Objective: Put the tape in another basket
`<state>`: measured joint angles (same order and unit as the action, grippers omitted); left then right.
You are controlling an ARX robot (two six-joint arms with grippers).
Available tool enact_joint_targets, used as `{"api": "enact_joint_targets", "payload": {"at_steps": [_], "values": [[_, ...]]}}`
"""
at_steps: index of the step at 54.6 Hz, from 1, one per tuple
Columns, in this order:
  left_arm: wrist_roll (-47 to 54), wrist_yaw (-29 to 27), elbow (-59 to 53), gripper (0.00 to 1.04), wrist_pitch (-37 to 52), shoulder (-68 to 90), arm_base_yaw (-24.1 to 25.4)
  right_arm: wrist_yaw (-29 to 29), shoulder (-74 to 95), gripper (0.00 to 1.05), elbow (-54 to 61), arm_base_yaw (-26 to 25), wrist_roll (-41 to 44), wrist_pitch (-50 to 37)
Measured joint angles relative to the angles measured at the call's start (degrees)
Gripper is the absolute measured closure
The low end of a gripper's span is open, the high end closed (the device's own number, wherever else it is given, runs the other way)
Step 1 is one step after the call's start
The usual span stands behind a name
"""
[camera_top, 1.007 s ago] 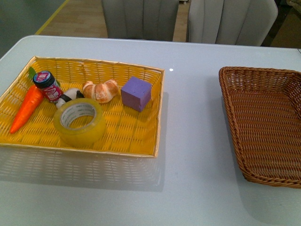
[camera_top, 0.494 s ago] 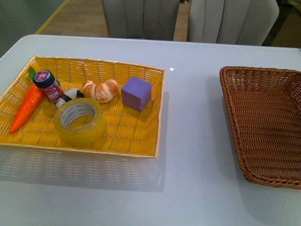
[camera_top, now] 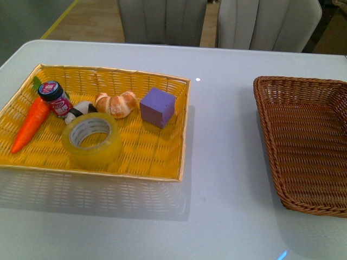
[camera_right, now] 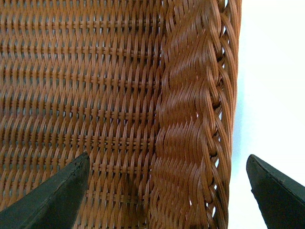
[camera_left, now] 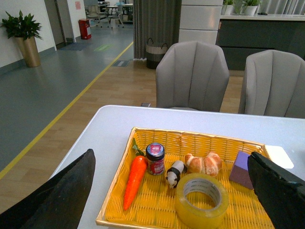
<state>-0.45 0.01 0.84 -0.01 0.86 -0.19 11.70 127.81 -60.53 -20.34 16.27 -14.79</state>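
Note:
My right gripper should next bring the brown basket beside the yellow tray for the tape, and it should grab the basket by its woven rim.
The tape, a wide yellowish translucent roll with a white core, lies flat in the yellow woven tray on the table's left. In the left wrist view the tape sits between and beyond my left gripper's open black fingers, with nothing held. The brown wicker basket stands empty on the right. My right gripper is lowered open around the basket's rim, a finger on either side. Neither arm shows in the front view.
The yellow tray also holds a toy carrot, a small jar, a panda figure, a croissant and a purple cube. White table lies between tray and basket. Two grey chairs stand behind.

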Motion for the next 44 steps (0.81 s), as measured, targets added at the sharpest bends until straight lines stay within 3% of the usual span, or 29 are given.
{"api": "enact_joint_targets", "payload": {"at_steps": [18, 31, 44], "values": [[0.0, 0.0, 0.0, 0.09, 0.0, 0.0, 0.0, -0.5, 2.2, 0.6, -0.7, 1.3, -0.4, 0.1], [0.0, 0.0, 0.0, 0.09, 0.0, 0.0, 0.0, 0.8, 0.1, 0.95, 2.2, 5.4, -3.9, 0.2], [0.0, 0.0, 0.0, 0.09, 0.0, 0.0, 0.0, 0.4, -1.3, 1.0, 3.9, 11.1, -7.8, -1.1]]}}
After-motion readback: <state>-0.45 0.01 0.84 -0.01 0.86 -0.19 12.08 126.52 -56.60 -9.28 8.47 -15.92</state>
